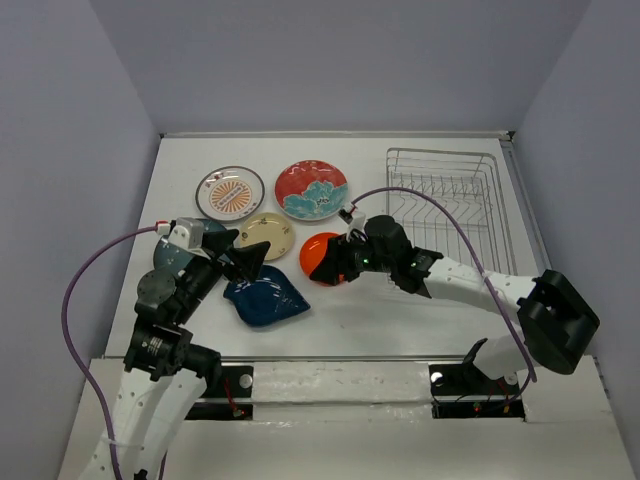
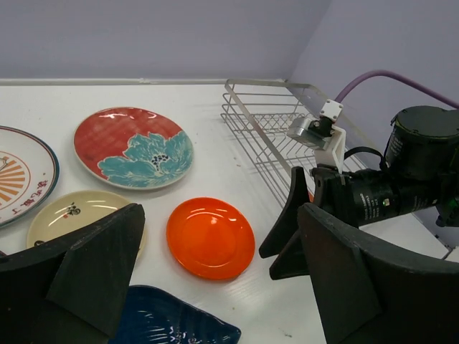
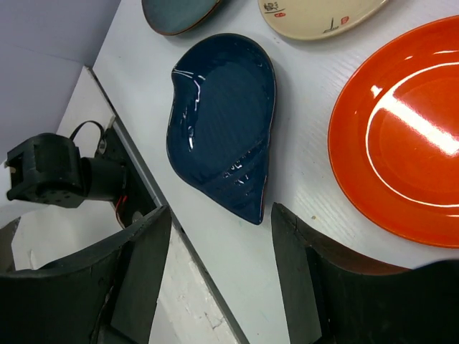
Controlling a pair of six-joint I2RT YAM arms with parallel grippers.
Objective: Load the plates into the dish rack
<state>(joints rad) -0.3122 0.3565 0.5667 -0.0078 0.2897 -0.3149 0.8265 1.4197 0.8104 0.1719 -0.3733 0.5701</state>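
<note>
My right gripper should next grab the leaf plate at its pointed end (image 1: 302, 305), so that the plate's broad end stays free to go into the dish rack (image 1: 447, 200).
All six plates lie flat on the table. The sunburst plate (image 1: 230, 191) and the red flowered plate (image 1: 311, 189) are at the back. The cream plate (image 1: 264, 235) and the orange plate (image 1: 320, 248) are in the middle, and the dark blue leaf plate (image 1: 265, 296) is nearest. The dark teal plate (image 3: 176, 13) is mostly hidden under my left arm in the top view. The wire dish rack (image 1: 447, 200) stands empty at the right. My left gripper (image 1: 245, 262) is open above the leaf plate and the cream plate. My right gripper (image 1: 330, 262) is open over the orange plate's near edge (image 3: 409, 136).
The two grippers face each other closely over the middle of the table; the right gripper (image 2: 287, 229) shows in the left wrist view beside the rack (image 2: 272, 129). The table's near edge (image 3: 143, 208) and the left arm's base (image 3: 50, 172) lie just below the leaf plate (image 3: 222, 122).
</note>
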